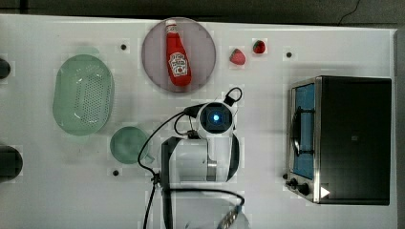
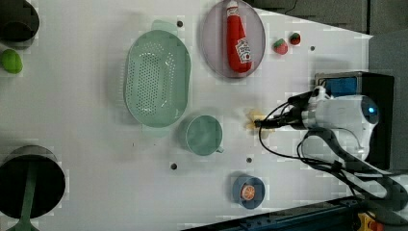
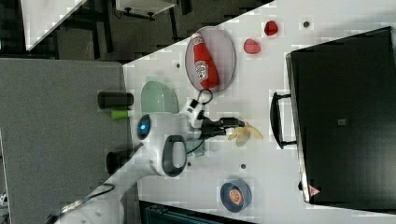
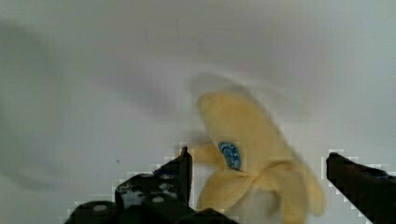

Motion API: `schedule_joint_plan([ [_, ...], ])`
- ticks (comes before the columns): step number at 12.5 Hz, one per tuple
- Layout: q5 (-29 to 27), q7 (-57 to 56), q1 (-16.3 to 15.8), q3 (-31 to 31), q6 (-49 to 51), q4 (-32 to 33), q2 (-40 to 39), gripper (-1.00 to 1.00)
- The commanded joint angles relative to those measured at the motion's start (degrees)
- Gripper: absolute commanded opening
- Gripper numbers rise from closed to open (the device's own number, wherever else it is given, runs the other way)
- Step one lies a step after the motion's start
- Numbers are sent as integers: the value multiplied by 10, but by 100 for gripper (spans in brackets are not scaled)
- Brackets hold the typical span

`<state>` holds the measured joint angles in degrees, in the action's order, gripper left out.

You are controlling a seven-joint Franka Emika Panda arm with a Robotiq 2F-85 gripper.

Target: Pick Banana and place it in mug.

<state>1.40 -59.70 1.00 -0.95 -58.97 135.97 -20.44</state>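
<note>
The gripper should next grab the banana by its peel flaps (image 2: 261, 120) beside the blue sticker, to place it in the mug (image 2: 204, 135).
The banana (image 4: 252, 154) is a pale yellow, partly peeled piece with a blue sticker, lying on the white table. My gripper (image 4: 261, 179) is open and low over it, one dark finger on each side of the fruit. In the left view the banana (image 2: 254, 120) lies just to the right of the mug (image 2: 204, 135), with the gripper (image 2: 263, 123) at its edge. The right view shows the banana (image 3: 245, 133) under the gripper (image 3: 236, 126). In the top view the arm covers the fruit, and the teal-green mug (image 1: 129, 144) stands at the arm's left.
A pale-green colander (image 1: 83, 94) sits beyond the mug at the top view's left. A ketchup bottle (image 1: 178, 53) lies on a round plate (image 1: 203, 40), with two strawberries (image 1: 237, 57) beside it. A black toaster oven (image 1: 351, 138) stands at the top view's right. A blue dish with an orange slice (image 2: 248, 191) is close by.
</note>
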Motion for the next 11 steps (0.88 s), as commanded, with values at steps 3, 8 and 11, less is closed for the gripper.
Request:
schedule_joint_plan([
  [3, -9, -40, 4, -11, -54, 18, -21, 100],
  [8, -9, -40, 4, -12, -56, 15, -19, -4],
  [11, -9, -40, 5, -13, -47, 15, 7, -37],
])
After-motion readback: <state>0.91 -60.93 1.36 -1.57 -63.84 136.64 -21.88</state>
